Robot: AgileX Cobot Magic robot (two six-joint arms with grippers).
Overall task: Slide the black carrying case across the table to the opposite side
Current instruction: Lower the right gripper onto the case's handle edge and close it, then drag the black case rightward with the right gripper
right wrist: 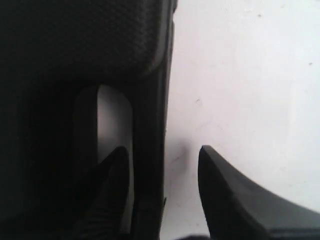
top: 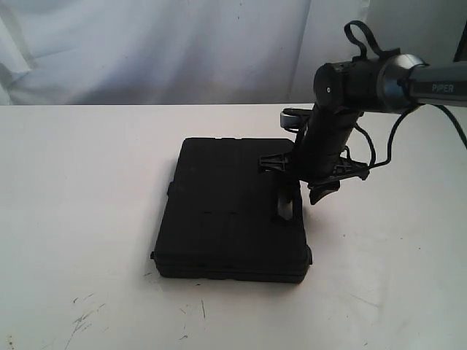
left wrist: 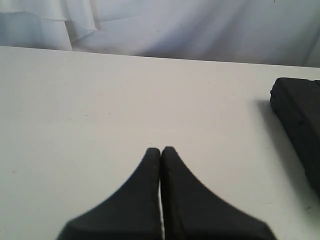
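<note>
The case body is far wider than my fingers, so next I need to grab the case by its narrow handle bar (top: 297, 206) with my right gripper to slide it.
The black carrying case (top: 230, 211) lies flat in the middle of the white table (top: 87, 182), its handle (top: 283, 208) on the right side. My right gripper (top: 299, 175) reaches down at that handle side. In the right wrist view it (right wrist: 162, 152) is open and straddles the handle bar (right wrist: 150, 125): one finger sits in the handle opening, the other hangs outside over the table (right wrist: 250, 75), apart from the case (right wrist: 75, 45). My left gripper (left wrist: 161, 149) is shut and empty over bare table (left wrist: 100, 100), with a corner of the case (left wrist: 300, 110) off to one side.
A white cloth backdrop (top: 146, 44) hangs behind the table's far edge. Dark scuff marks (top: 84, 313) show on the tabletop near its front edge. The right arm's cable (top: 379, 146) loops beside the wrist.
</note>
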